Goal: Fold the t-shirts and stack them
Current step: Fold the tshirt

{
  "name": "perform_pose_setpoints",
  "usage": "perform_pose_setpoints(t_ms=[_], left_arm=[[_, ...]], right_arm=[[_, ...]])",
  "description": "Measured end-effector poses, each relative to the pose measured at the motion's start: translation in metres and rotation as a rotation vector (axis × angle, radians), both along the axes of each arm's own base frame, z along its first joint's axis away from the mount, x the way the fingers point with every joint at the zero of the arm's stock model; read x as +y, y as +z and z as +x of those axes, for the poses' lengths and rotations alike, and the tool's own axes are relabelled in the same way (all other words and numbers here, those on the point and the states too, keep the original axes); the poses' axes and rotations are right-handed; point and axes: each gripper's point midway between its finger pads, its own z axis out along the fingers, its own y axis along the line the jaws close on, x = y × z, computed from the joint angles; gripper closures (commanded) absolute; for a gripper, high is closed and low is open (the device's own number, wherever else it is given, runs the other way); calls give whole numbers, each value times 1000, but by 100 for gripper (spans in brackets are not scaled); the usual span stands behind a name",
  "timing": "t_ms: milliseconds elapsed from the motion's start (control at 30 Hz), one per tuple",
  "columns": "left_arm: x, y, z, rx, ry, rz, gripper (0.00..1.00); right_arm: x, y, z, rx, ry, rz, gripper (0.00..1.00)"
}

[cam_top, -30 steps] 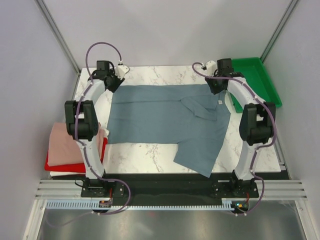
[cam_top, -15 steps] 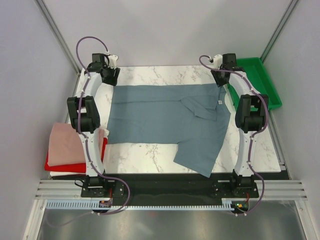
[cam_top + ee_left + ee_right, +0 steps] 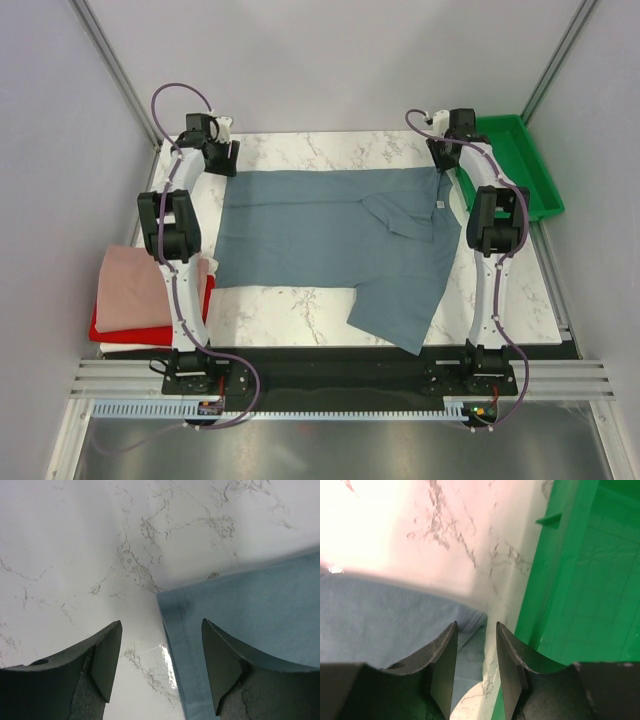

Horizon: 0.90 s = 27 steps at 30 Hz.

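Note:
My right gripper grabs its far corner (image 3: pixel 440 172) beside the green tray, opposite my left gripper, next, to spread the slate blue-grey t-shirt (image 3: pixel 330 235) flat for folding.
A slate blue-grey t-shirt (image 3: pixel 330 235) lies spread on the marble table (image 3: pixel 300 310), its lower right part folded over at an angle. My left gripper (image 3: pixel 222 158) hovers over the shirt's far left corner, open; in the left wrist view the hem corner (image 3: pixel 235 610) runs between the spread fingers (image 3: pixel 102 665), untouched. My right gripper (image 3: pixel 441 160) stands open at the far right corner; the shirt's edge (image 3: pixel 385 625) and bare marble show between its fingers (image 3: pixel 442 665). Folded pink (image 3: pixel 135 285), red (image 3: pixel 130 328) and white (image 3: pixel 135 347) t-shirts sit stacked at the left.
A green plastic tray (image 3: pixel 512 160) stands at the back right, its wall (image 3: pixel 580 580) close beside my right gripper. Grey walls close in the table at the back and sides. The arms' bases sit on a black rail (image 3: pixel 340 372) at the near edge.
Both grippers have opened and come down to the shirt's far corners. Both wrists have moved slightly outward and back, and the arms now stand straighter.

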Motion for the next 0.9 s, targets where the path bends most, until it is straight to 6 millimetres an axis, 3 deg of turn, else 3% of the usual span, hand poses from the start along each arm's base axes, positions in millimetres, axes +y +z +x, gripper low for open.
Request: perform_pose_setpoints(t_ms=[233, 600, 900], left_arm=[[-1, -2, 1, 2, 5, -6, 26], [-1, -13, 4, 14, 6, -7, 28], [-1, -15, 5, 16, 5, -9, 28]], right_arm=[[3, -1, 14, -28, 1, 30, 53], [11, -15, 14, -12, 2, 64, 53], [7, -18, 16, -15, -12, 66, 84]])
